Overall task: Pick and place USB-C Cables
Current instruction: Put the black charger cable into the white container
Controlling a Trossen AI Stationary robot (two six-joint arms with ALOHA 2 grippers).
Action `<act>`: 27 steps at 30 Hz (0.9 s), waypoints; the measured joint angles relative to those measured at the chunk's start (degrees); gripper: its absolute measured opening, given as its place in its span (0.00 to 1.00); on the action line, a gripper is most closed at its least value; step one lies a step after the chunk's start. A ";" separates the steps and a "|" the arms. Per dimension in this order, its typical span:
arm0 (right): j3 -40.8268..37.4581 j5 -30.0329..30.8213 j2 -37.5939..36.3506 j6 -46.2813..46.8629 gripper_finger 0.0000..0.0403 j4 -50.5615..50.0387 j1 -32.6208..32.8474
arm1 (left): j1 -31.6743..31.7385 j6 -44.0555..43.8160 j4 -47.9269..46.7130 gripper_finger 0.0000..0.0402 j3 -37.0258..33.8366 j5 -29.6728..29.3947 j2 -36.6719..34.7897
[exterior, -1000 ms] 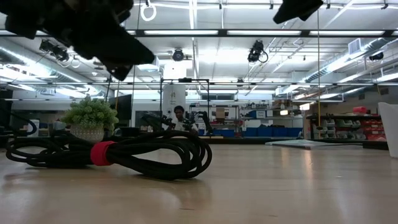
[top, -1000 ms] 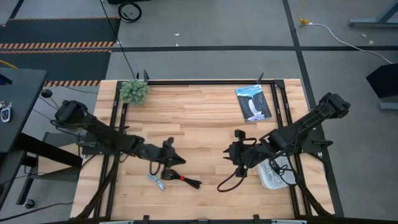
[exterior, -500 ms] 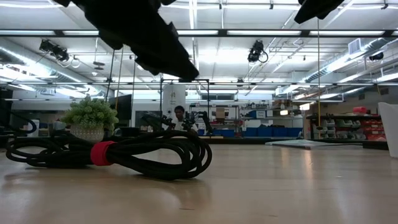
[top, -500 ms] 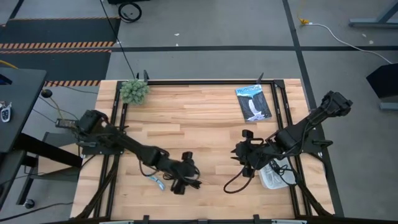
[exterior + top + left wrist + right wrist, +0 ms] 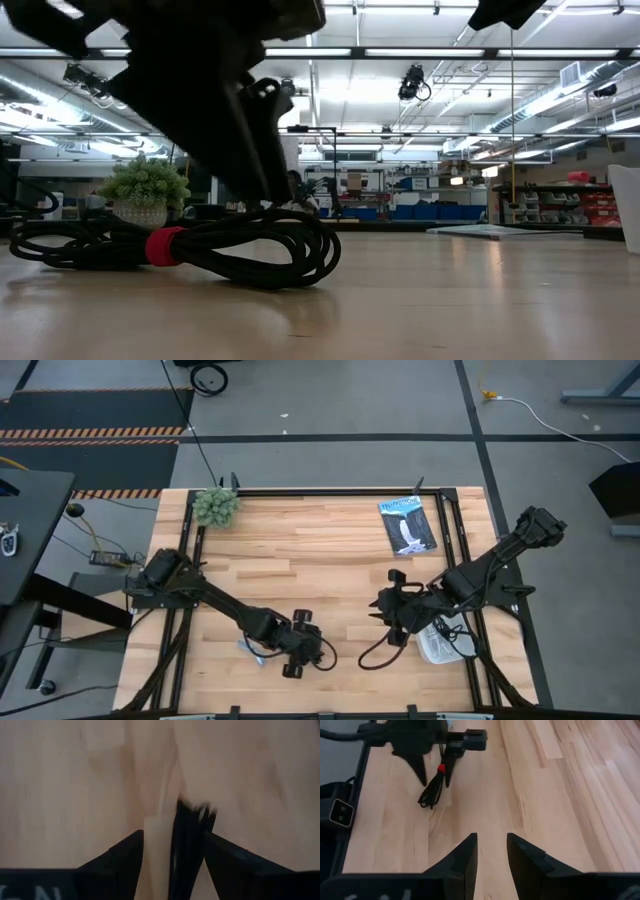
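Observation:
The black USB-C cable should go into the white tray (image 5: 445, 642), so the robot's left gripper should grab it by its gathered parts next.
A black USB-C cable with a red band (image 5: 312, 651) lies in a loop on the wood near the table's near edge; it also shows in the low view (image 5: 230, 250). My left gripper (image 5: 306, 650) is open, pointing down, with its fingers on either side of the cable's strands (image 5: 187, 840). I cannot tell if they touch. My right gripper (image 5: 392, 628) is at the right of the table's middle. A loop of the arm's own black lead (image 5: 370, 653) trails from it. A pale blue cable (image 5: 250, 652) lies on the table beside the left arm. My right gripper holds nothing, as the right wrist view shows. The fingers point toward the table's left, slanting down. The loop trails toward the near edge.
A white tray (image 5: 432, 652) stands right of my right gripper, near the table's right edge. A dark blue packet (image 5: 407, 525) lies at the far right, and a small plant (image 5: 215, 507) stands at the far left corner. Bare wood lies between the arms.
My left gripper has gone toward the table's right and near edges and come down over the red-banded cable, which has stayed put. My right gripper has shifted a little toward the right edge, and its black cable has gone with it.

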 joint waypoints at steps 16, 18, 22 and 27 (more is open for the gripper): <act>0.00 0.04 0.07 -0.15 0.27 2.62 1.71 | 0.15 1.61 -0.96 0.32 0.07 3.32 2.77; 0.00 0.09 0.07 -0.03 0.27 2.70 1.72 | 0.15 3.34 0.07 0.24 0.07 3.32 2.50; 0.00 2.16 0.07 0.00 0.27 3.61 1.73 | 0.16 7.82 6.52 0.08 0.28 1.53 1.77; 0.00 4.30 0.07 0.01 0.27 3.78 1.75 | -0.72 17.20 8.18 0.07 8.72 -5.67 1.61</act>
